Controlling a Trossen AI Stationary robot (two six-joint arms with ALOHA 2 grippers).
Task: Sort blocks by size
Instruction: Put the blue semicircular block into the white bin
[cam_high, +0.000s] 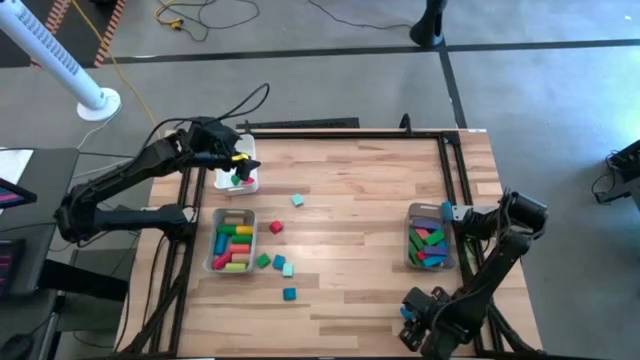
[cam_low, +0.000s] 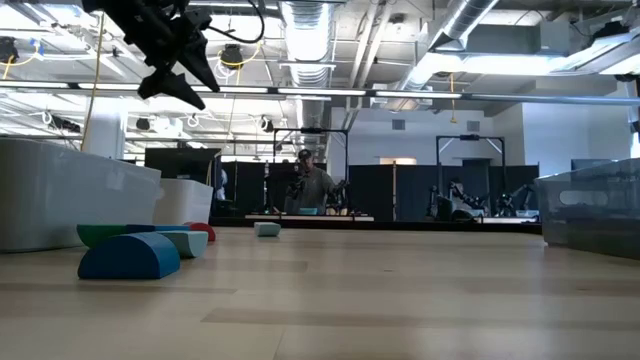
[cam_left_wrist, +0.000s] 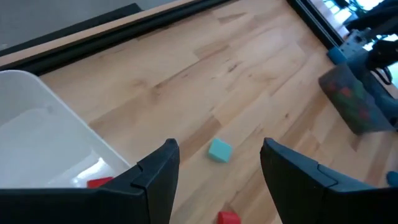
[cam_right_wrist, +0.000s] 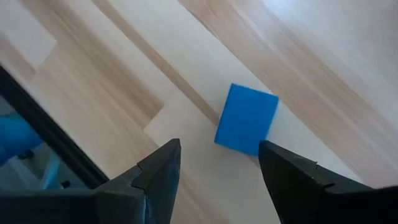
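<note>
My right gripper needs to lower about 4 cm before it closes on the blue block, because its fingers are still too high above it.
My left gripper (cam_high: 238, 158) (cam_left_wrist: 219, 145) is open and empty, raised above the right rim of a white bin (cam_high: 240, 178) (cam_left_wrist: 37, 118) at the far left. That bin holds a red block (cam_left_wrist: 99, 182) and a green one. Loose blocks lie on the table: a teal cube (cam_high: 297, 200) (cam_left_wrist: 219, 151), a red one (cam_high: 276, 227), a green one (cam_high: 263, 261), another teal one (cam_high: 284, 266) and two blue ones (cam_high: 289, 294). My right gripper (cam_high: 412, 312) (cam_right_wrist: 219, 146) is open and empty low over the table near its front edge. A flat blue square (cam_right_wrist: 247, 118) lies just ahead of it.
A clear bin (cam_high: 232, 240) with several coloured bars stands left of centre. Another clear bin (cam_high: 430, 237) (cam_left_wrist: 357, 99) with several blocks stands at the right. In the low view a blue half-round block (cam_low: 130, 255) lies nearest. A person shows far behind the table.
</note>
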